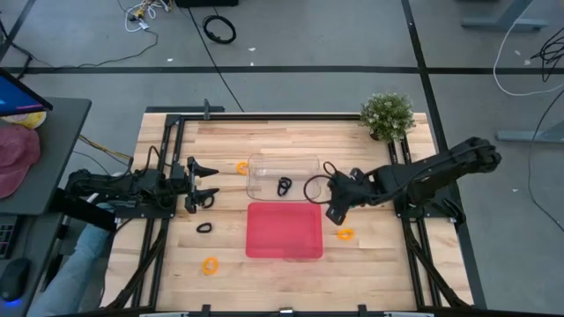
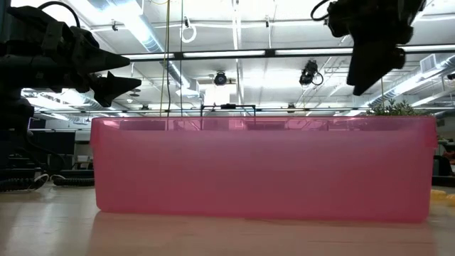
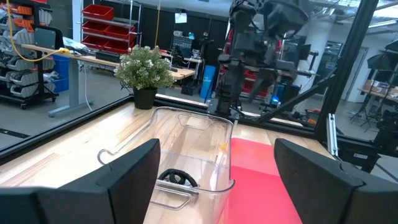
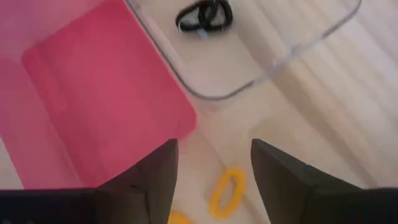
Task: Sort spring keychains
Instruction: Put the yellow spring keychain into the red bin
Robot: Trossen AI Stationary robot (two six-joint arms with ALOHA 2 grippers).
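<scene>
The orange keychain needs to be sorted into the red tray (image 4: pixel 112 93), so my right gripper should pick it up by its coil (image 4: pixel 217 200) next.
Small coiled keychains lie scattered on the table. A black one (image 1: pixel 284 186) (image 4: pixel 205 17) sits inside the clear tray (image 1: pixel 264 161). Orange ones (image 1: pixel 345 234) lie at the clear tray's left end (image 1: pixel 241 166), right of the red tray (image 4: pixel 227 191) and near the table's front (image 1: pixel 210 265). Another black one (image 1: pixel 204 227) lies left of the red tray (image 1: pixel 284 231). My right gripper (image 1: pixel 335 209) (image 4: pixel 214 168) hovers open, raised above the orange keychain beside the red tray. My left gripper (image 1: pixel 210 184) (image 3: pixel 217 180) waits open, left of the clear tray.
A potted plant (image 1: pixel 388 115) stands at the table's far right corner. A black cable loop (image 1: pixel 315 187) hangs beside my right gripper, over the clear tray's right end. The red tray (image 2: pixel 263 167) fills the low view. Bare wood lies near the table's front edge.
</scene>
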